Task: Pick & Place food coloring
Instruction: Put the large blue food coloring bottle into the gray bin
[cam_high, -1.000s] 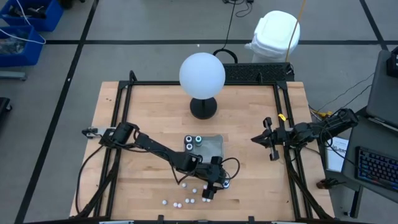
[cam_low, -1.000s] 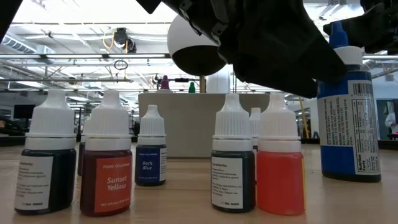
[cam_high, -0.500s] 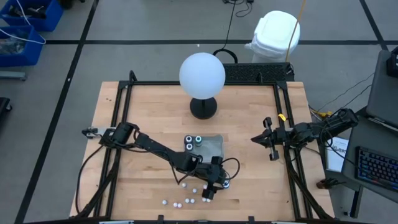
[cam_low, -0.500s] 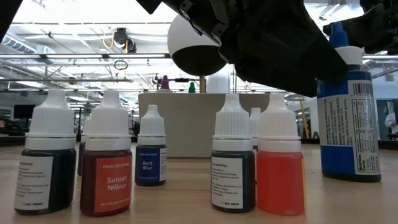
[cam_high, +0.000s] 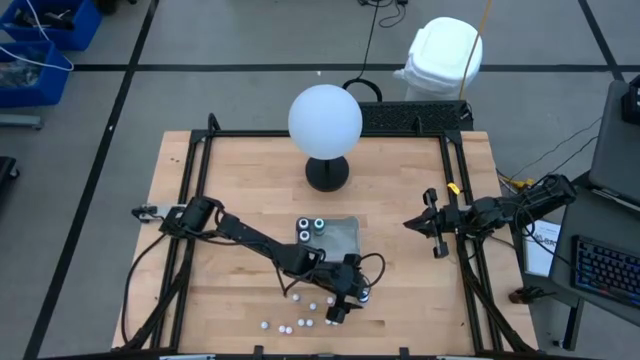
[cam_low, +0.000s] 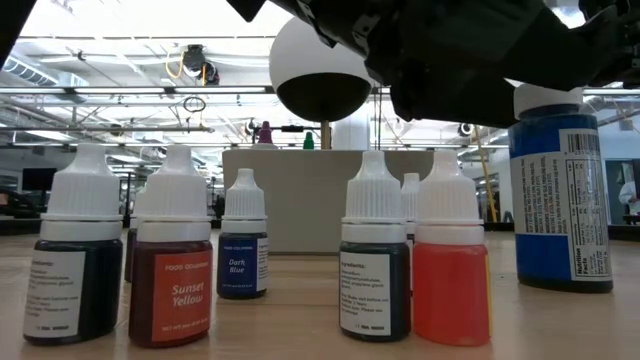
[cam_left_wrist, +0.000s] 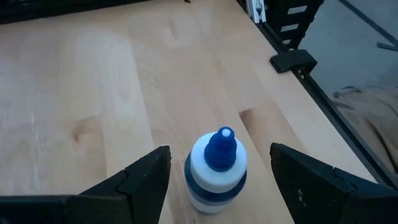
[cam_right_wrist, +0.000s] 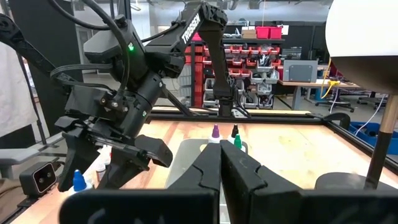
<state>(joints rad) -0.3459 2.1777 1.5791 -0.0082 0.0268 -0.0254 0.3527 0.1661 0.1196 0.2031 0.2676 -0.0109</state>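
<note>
My left gripper's fingers are beside the white collar in the left wrist view, so they should close on the blue-tipped bottle.
The food coloring stands on the wooden table. A larger blue bottle with a blue tip and white collar is upright on its base. My left gripper is open with one finger on each side of it, apart from it. Several small white-capped bottles stand near the front edge. Three dark bottles stand in the clear tray. My right gripper waits shut by the right rail.
A big white globe on a black base stands at the far middle of the table. A black frame rail runs along the table's sides. Bare wood lies between the tray and the right rail.
My left gripper has tipped a little over the blue bottle. In the low view its dark body now covers the bottle's blue tip, which showed before. The bottle and the small bottles have stayed where they were.
</note>
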